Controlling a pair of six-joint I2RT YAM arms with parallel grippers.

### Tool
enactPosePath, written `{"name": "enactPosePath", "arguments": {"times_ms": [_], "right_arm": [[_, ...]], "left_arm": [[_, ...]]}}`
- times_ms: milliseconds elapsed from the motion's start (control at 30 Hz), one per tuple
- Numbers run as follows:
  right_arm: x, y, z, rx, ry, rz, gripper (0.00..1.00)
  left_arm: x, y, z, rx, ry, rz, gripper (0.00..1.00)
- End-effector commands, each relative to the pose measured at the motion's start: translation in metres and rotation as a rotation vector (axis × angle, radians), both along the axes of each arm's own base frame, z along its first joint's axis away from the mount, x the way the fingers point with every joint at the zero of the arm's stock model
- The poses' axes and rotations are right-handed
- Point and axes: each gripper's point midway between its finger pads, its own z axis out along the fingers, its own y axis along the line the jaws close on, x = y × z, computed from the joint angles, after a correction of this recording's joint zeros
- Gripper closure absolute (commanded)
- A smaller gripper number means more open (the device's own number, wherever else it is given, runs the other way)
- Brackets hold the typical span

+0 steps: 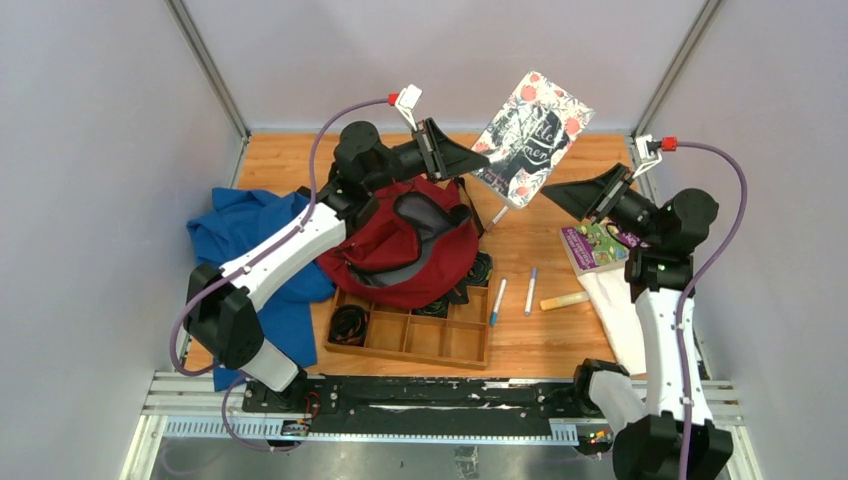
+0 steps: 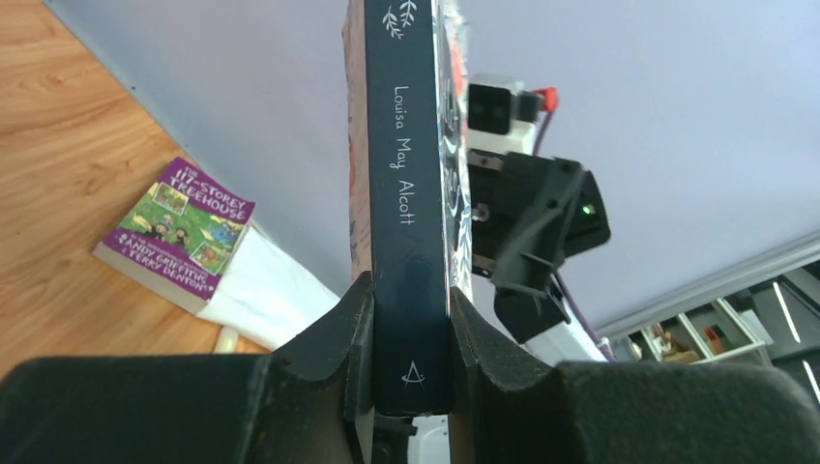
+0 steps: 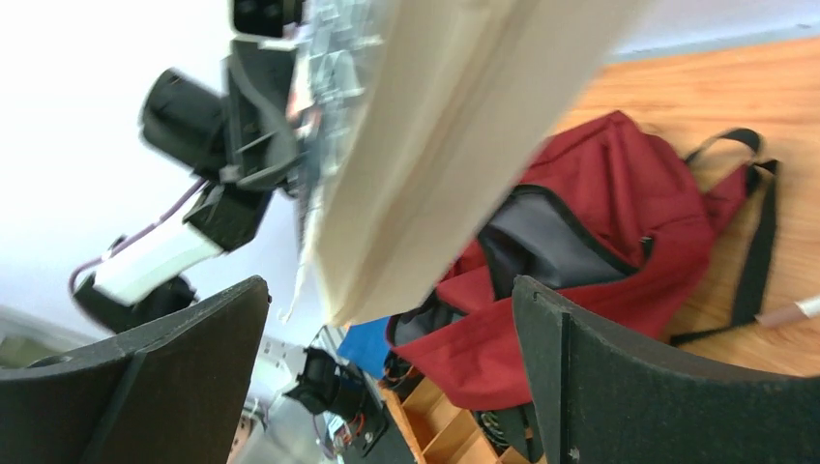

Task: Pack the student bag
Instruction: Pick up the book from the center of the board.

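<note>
My right gripper reaches the floral book next and grips its page edge (image 1: 556, 160), so my left gripper can let go of the spine and take the book again by a short end.
The student bag (image 1: 410, 245) is a dark red backpack lying on the wooden table with its top open, showing grey lining; it also shows in the right wrist view (image 3: 619, 193). My left gripper (image 1: 480, 158) is shut on the spine end of a floral dark-covered book (image 1: 530, 137) and holds it in the air above and to the right of the bag. The left wrist view shows the spine (image 2: 406, 193) clamped in that gripper (image 2: 411, 329). My right gripper (image 1: 562, 195) is open just right of the book's lower corner. In its own view (image 3: 392, 290) the book's page edge (image 3: 454, 145) hangs above the gap between the fingers.
A blue cloth (image 1: 245, 235) lies left of the bag. A wooden compartment tray (image 1: 420, 335) sits in front of it. Three pens (image 1: 498, 300) and a yellow marker (image 1: 565, 300) lie on the table. A purple book (image 1: 597, 245) and a white sheet (image 1: 620, 310) lie at right.
</note>
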Motion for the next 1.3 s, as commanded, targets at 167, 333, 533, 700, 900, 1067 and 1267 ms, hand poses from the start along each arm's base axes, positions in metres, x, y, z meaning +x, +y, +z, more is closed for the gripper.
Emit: {"name": "enactPosePath", "arguments": {"times_ms": [167, 333, 533, 700, 900, 1067, 1267], "right_arm": [[-0.038, 0.033, 0.033, -0.009, -0.143, 0.125, 0.00], [-0.034, 0.040, 0.040, 0.032, -0.153, 0.119, 0.00], [-0.029, 0.047, 0.054, 0.167, -0.161, 0.189, 0.00], [-0.027, 0.050, 0.064, 0.287, -0.192, 0.250, 0.00], [-0.030, 0.056, 0.072, 0.298, -0.228, 0.257, 0.00], [-0.037, 0.067, 0.086, 0.345, -0.253, 0.283, 0.03], [-0.045, 0.080, 0.103, 0.392, -0.278, 0.329, 0.41]], "left_arm": [[-0.035, 0.027, 0.062, -0.129, -0.114, -0.034, 1.00], [-0.045, 0.031, 0.066, -0.131, -0.124, -0.056, 1.00], [-0.058, 0.035, 0.073, -0.139, -0.131, -0.093, 1.00], [-0.073, 0.040, 0.089, -0.159, -0.145, -0.135, 1.00], [-0.083, 0.044, 0.100, -0.171, -0.167, -0.156, 1.00], [-0.081, 0.043, 0.097, -0.167, -0.147, -0.161, 1.00], [-0.071, 0.041, 0.088, -0.159, -0.145, -0.122, 1.00]]}}
